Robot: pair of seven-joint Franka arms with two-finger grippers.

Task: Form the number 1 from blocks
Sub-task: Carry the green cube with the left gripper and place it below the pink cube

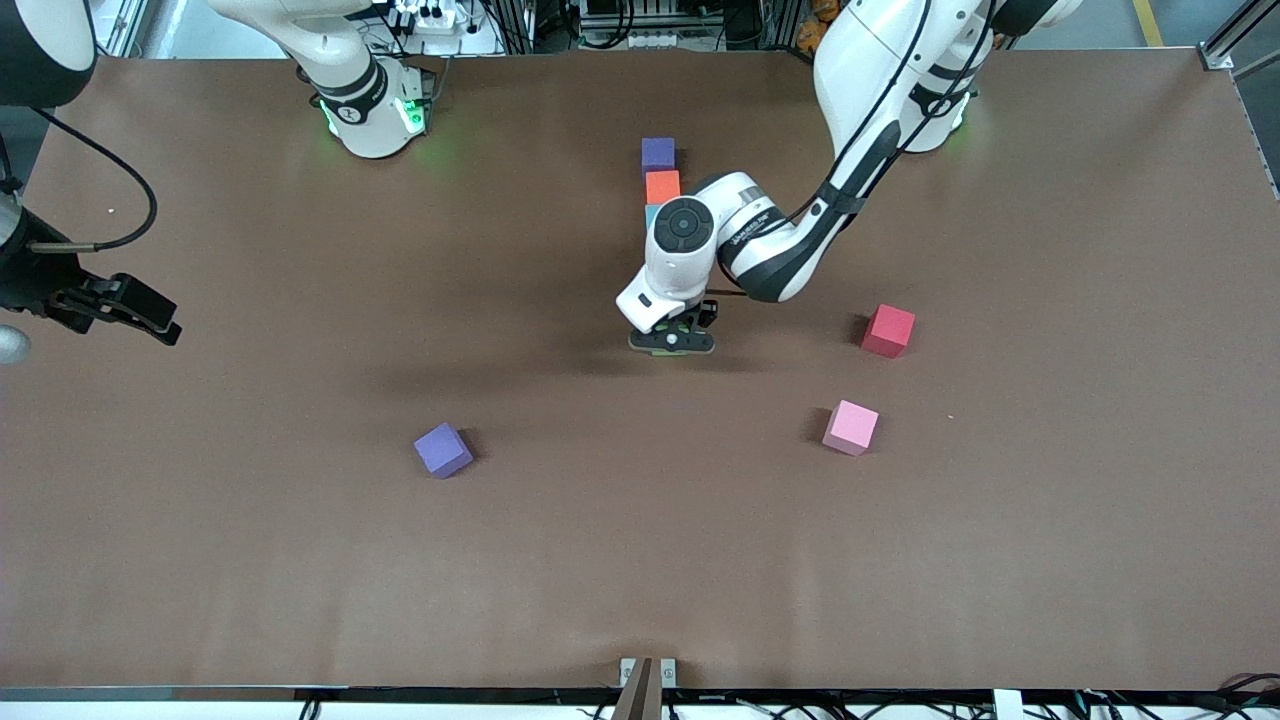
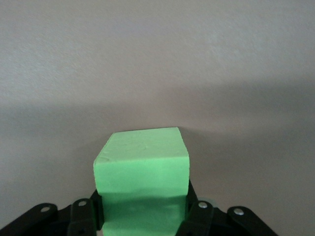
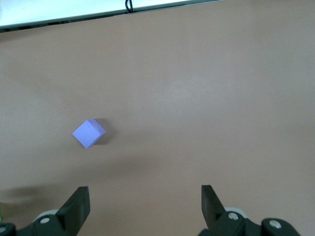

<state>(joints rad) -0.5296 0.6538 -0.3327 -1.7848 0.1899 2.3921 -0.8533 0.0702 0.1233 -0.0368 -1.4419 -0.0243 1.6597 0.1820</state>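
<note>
The green block has its lower edge (image 1: pixel 667 353) well short of the light blue block (image 1: pixel 651 212). My left gripper keeps holding the green block until it joins the line.
A purple block (image 1: pixel 658 155), an orange block (image 1: pixel 662 186) and a light blue block (image 1: pixel 651 212) form a short line running toward the front camera; the left arm covers most of the light blue one. My left gripper (image 1: pixel 672 342) is low over the table in line with them, shut on a green block (image 2: pixel 142 167). A red block (image 1: pixel 889 330) and a pink block (image 1: pixel 851 427) lie toward the left arm's end. A second purple block (image 1: pixel 443 450) (image 3: pixel 89 133) lies alone nearer the front camera. My right gripper (image 1: pixel 150 320) (image 3: pixel 145 196) waits open and empty.
The brown table (image 1: pixel 300 560) ends at a pale edge (image 3: pixel 74 17) in the right wrist view. A small bracket (image 1: pixel 647 672) sits at the table's front edge. The right arm's base (image 1: pixel 370 110) stands at the back.
</note>
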